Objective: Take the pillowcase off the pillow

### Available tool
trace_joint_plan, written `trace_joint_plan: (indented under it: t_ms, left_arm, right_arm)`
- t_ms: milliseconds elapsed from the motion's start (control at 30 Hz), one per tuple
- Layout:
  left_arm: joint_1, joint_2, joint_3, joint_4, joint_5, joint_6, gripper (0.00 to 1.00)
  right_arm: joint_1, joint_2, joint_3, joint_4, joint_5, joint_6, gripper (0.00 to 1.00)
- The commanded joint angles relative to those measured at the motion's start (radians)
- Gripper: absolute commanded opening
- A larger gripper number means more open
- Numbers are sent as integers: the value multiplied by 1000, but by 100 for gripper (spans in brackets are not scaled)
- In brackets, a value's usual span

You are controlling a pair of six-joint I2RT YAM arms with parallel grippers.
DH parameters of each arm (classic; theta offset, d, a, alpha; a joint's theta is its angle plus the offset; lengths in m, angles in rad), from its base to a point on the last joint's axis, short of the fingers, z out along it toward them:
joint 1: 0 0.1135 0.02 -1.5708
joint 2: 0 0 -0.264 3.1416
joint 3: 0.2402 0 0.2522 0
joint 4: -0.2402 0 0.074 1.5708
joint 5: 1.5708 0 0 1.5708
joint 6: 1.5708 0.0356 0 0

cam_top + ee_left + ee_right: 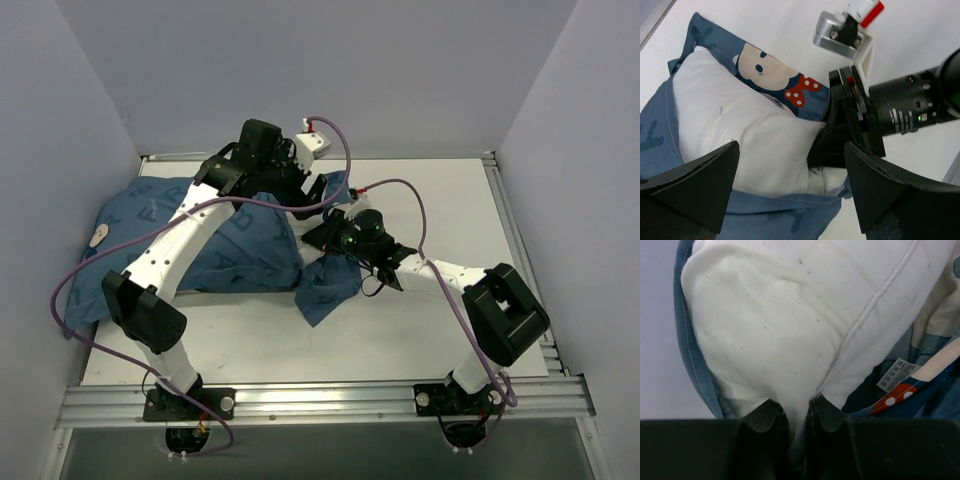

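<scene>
My right gripper will bring the pillow's pinched corner [308,240] [800,422] up with it if I lift it now, because my shut fingertips have the white cloth gathered between them.
The blue printed pillowcase [240,250] lies bunched on the left half of the table. Its open mouth shows in the left wrist view, where the white pillow [740,130] bulges out of the pillowcase [775,215]. My right gripper [797,415] is shut on a pinched corner of the pillow [790,325], with the pillowcase [687,355] edge beside it. My left gripper [790,200] hangs open just above the mouth, fingers wide apart and holding nothing. From above, the left gripper [298,190] sits close behind the right gripper [320,240].
Grey walls close in the white table [420,330] on three sides, and a metal rail [320,400] runs along the near edge. Purple cables [400,190] loop over both arms. A white care label [895,374] hangs inside the pillowcase.
</scene>
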State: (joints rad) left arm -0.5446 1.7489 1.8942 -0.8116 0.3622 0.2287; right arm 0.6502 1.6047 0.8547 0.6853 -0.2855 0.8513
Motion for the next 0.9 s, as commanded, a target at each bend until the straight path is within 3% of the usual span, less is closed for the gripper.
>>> trace_joint_plan:
  t_ms: [0,167,233,367,567,767,867]
  left_arm:
    - [21,-75,55,-155,63,95,94]
    - [58,-192,-36,-286,-104,169,94]
    - [60,-251,-151,-296,-184,193,94]
    - [61,-364,-319,-270,-192,221,94]
    - [63,-501,-382,-308,-247,308,94]
    - [49,-554,-440,-229,-298,331,94]
    - [-33,-529,-480,-167,-382,322,94]
  right_arm:
    - [12,-49,-5,115,61,107,0]
    - [66,-121,-8,86,205,189,0]
    - [101,-137,4,77,247,195,0]
    - [118,-140,37,80,282,235,0]
    - [118,-91,125,82,327,296,0]
    - [114,-25,256,89,355,344,0]
    - [114,18,331,46,352,342,0]
